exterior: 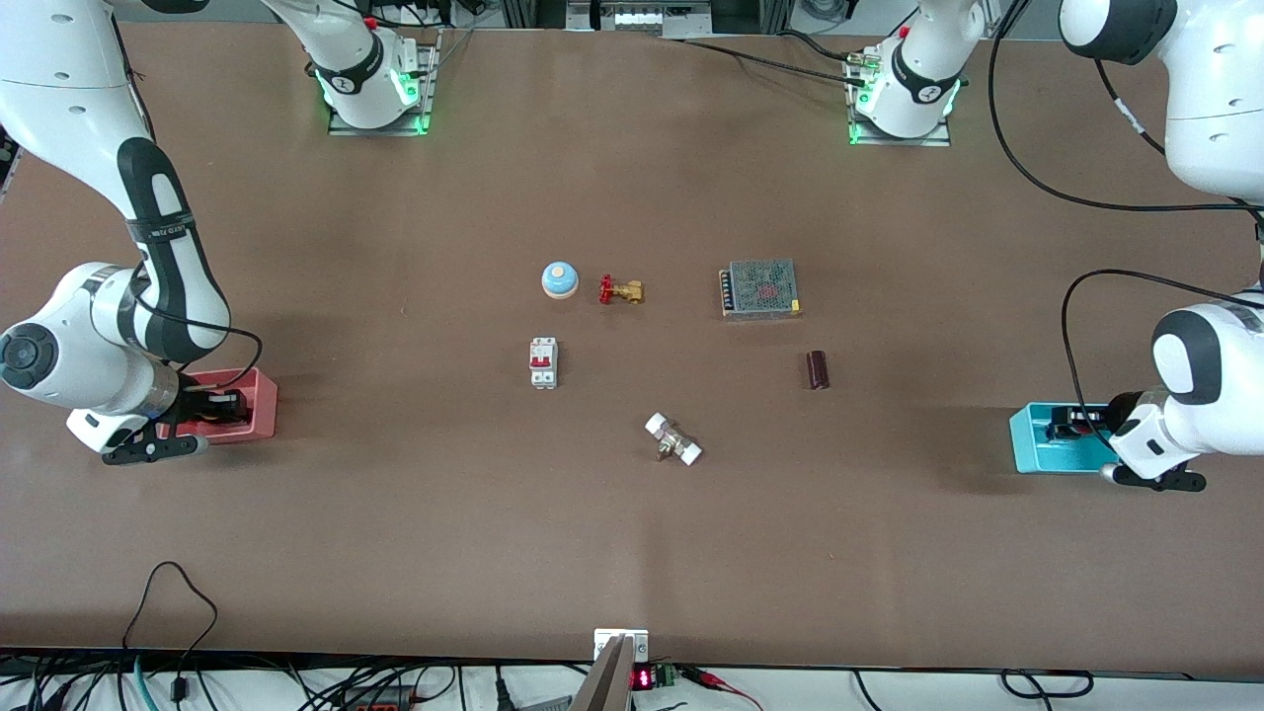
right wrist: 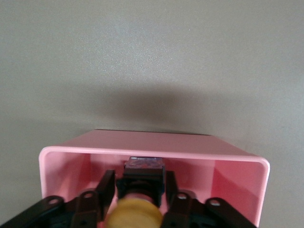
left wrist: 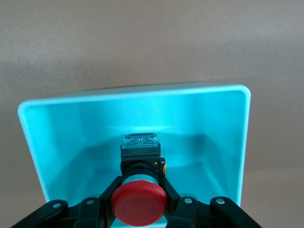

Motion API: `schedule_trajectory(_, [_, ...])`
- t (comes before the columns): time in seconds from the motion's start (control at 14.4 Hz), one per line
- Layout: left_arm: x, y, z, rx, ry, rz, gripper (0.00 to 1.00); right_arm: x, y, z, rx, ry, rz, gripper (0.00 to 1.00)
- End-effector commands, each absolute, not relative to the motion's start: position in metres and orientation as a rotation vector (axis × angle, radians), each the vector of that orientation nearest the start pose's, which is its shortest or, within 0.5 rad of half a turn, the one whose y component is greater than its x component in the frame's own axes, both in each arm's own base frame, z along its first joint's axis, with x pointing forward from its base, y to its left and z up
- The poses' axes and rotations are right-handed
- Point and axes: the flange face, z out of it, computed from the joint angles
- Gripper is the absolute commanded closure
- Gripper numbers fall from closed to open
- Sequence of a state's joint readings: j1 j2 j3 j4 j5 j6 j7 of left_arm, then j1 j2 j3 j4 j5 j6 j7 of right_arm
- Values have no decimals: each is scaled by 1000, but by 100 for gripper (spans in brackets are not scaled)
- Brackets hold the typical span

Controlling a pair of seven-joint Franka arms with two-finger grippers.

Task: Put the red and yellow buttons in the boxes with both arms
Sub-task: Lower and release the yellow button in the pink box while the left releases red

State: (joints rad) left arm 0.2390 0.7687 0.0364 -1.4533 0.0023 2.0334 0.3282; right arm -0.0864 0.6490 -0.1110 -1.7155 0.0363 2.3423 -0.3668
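Observation:
The red button's base (left wrist: pixel 140 144) is low inside the cyan box. My left gripper needs to open now, and the button would lie there.
The cyan box (exterior: pixel 1032 439) sits at the left arm's end of the table. My left gripper (exterior: pixel 1071 423) is down inside it. In the left wrist view the gripper (left wrist: pixel 140 173) is shut on the red button (left wrist: pixel 139 203), with a finger on each side of its neck; the button's base points into the cyan box (left wrist: pixel 223 133). The pink box (exterior: pixel 259 395) sits at the right arm's end. My right gripper (exterior: pixel 212 405) is inside it. In the right wrist view the gripper (right wrist: pixel 137 183) holds the yellow button (right wrist: pixel 134 213) by its black body within the pink box (right wrist: pixel 237 178).
In the table's middle stand a blue-and-white bell (exterior: pixel 559 279), a red-handled brass valve (exterior: pixel 620 290), a grey mesh-topped unit (exterior: pixel 759 287), a white circuit breaker (exterior: pixel 543 362), a dark brown cylinder (exterior: pixel 817 369) and a white-ended fitting (exterior: pixel 672 438).

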Motion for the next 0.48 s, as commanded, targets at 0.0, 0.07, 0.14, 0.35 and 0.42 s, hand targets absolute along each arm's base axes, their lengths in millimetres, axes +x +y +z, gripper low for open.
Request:
schedule_trajectory(0.0, [680,193,207,-3156,119,281,85,659,-124,212,-3142,-283,30,15])
schedule_trajectory(0.07, [681,194,207,-3155,116,269,82,659,-124,212,-3142,-283,30,12])
schedule_trajectory(0.14, [681,196,205,-3154,112,257,75,659,-124,212,-3142,-283,30,6])
schedule_trajectory(0.35, [681,197,206,-3167,82,252,4,662,-121,230,-3142,-283,3,0])
schedule_trajectory(0.42, [682,195,210,-3194,56,233,0,662,-118,249,-3139,-287,-13,0])
